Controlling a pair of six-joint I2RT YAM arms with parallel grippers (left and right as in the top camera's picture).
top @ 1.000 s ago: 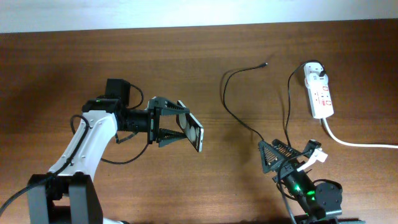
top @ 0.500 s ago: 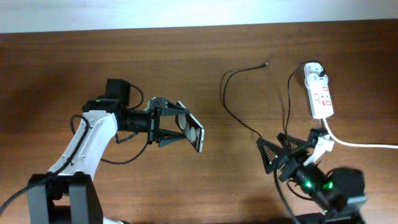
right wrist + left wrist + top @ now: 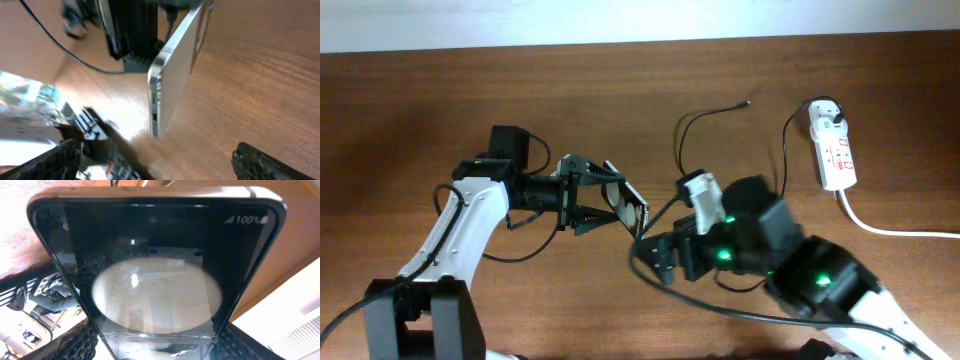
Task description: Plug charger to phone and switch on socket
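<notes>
My right gripper pinches the phone [image 3: 633, 212] across the silver edge facing it next, leaving the opposite end free for my left gripper to regrip.
My left gripper [image 3: 612, 203] is shut on the phone [image 3: 633, 212] and holds it above the table, tilted on edge. The phone's glossy black face [image 3: 160, 280] fills the left wrist view, between the left gripper's [image 3: 155, 347] jaws. My right gripper [image 3: 655, 258] is open and empty, just right of the phone. In the right wrist view the phone's silver edge [image 3: 156, 95], with its port, faces the right gripper [image 3: 160, 165]. The charger's thin black cable [image 3: 705, 112] lies at the back, its tip free. Its white plug [image 3: 825, 112] sits in the socket [image 3: 837, 155].
The socket's thick white cord [image 3: 890, 230] runs off to the right edge. The right arm's body [image 3: 800, 265] covers the lower middle and right of the table. A dark cable [image 3: 115, 140] crosses the upper left of the right wrist view.
My right arm has swung from the lower right corner to the middle of the table, its open gripper now close to the phone. The left arm and the phone have not moved.
</notes>
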